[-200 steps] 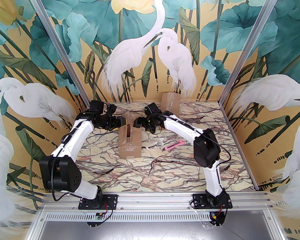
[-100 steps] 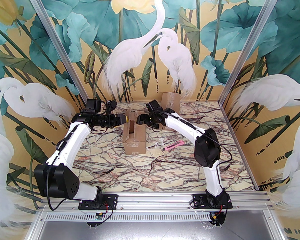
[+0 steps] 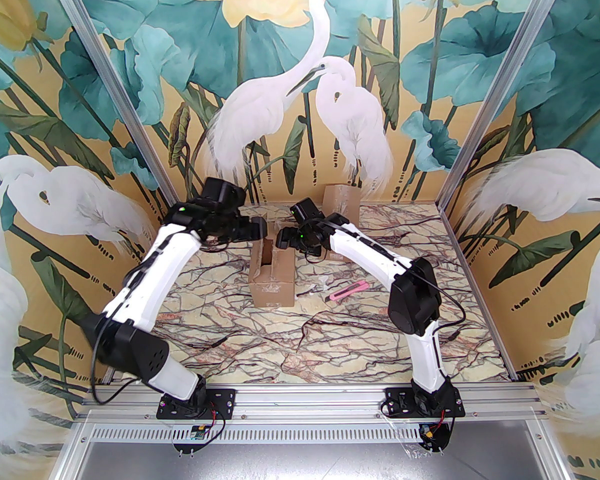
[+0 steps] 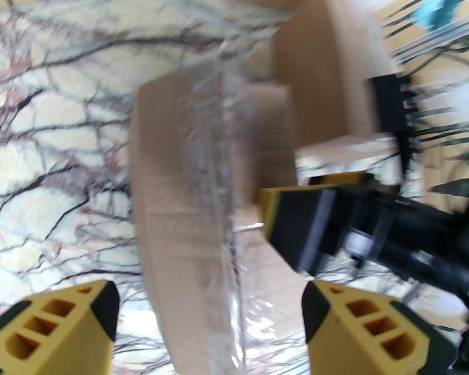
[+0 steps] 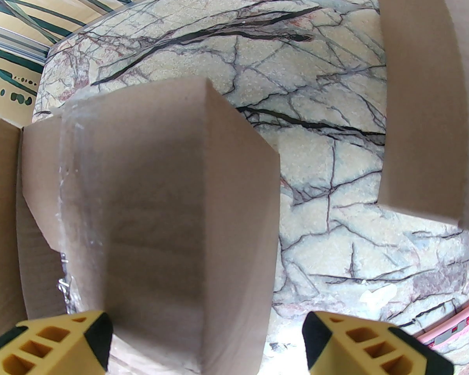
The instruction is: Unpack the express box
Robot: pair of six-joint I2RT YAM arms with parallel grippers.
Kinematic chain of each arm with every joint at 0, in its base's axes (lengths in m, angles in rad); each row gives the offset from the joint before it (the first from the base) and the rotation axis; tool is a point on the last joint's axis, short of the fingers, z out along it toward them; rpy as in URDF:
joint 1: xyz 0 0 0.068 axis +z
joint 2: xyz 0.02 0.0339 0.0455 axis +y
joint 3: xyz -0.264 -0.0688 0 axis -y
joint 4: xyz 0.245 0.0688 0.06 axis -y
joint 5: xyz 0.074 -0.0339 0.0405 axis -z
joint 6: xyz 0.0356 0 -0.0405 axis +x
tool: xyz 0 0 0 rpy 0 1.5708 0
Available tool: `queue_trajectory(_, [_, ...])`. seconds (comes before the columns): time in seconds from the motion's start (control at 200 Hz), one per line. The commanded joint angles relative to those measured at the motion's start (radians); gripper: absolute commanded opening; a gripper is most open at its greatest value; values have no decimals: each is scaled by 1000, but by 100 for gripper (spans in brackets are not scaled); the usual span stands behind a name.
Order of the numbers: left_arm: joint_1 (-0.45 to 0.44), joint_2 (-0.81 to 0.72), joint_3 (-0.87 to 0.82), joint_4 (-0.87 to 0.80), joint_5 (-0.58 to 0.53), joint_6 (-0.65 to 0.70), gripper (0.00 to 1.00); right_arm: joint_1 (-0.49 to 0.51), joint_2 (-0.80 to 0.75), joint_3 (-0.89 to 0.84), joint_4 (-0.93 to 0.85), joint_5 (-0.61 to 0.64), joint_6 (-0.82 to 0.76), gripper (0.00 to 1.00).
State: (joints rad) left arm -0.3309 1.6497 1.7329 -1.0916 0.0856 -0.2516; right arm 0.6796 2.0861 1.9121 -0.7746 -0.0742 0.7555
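Observation:
It isn't time to close on the flap [image 4: 181,248] yet: the express box's taped flap edge [image 4: 231,261] is below my spread fingers, so my left gripper needs to first come down.
The express box [image 3: 272,278] is brown cardboard and stands mid-table, its top flaps parted over a dark gap. Clear tape runs along the express box [image 4: 203,193] in the left wrist view. My left gripper [image 3: 260,228] hovers open over the box's far left corner, and its yellow fingers [image 4: 62,326] are spread wide with nothing gripped. My right gripper [image 3: 282,240] is open at the far right corner. A raised flap [image 5: 160,209] rises in front of its spread fingers [image 5: 367,346]. From the left wrist view the right gripper [image 4: 289,217] sits just beyond the box.
A second sealed cardboard box [image 3: 341,200] stands against the back wall and is seen closer as the box [image 5: 422,92] on the right. A pink utility knife [image 3: 347,290] lies to the right of the express box. Painted walls enclose the marble table [image 3: 330,343].
My left gripper has opened wider and moved up and to the right, off the left flap. The box has slid slightly to the right. The right arm has barely moved.

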Motion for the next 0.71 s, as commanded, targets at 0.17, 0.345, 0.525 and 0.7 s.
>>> queue_trajectory(0.17, [-40,126,82,-149,-225,1,84,4,-2,-14,-24,11,-13,88])
queue_trajectory(0.345, [-41,123,101,-165,-254,26,70,2,-6,-27,-20,12,-15,88])
queue_trajectory(0.525, [-22,109,96,-177,-239,60,53,1,-28,-35,-10,19,-17,88])
queue_trajectory(0.7, [40,58,28,-124,-120,45,40,0,-70,-39,5,25,-17,88])
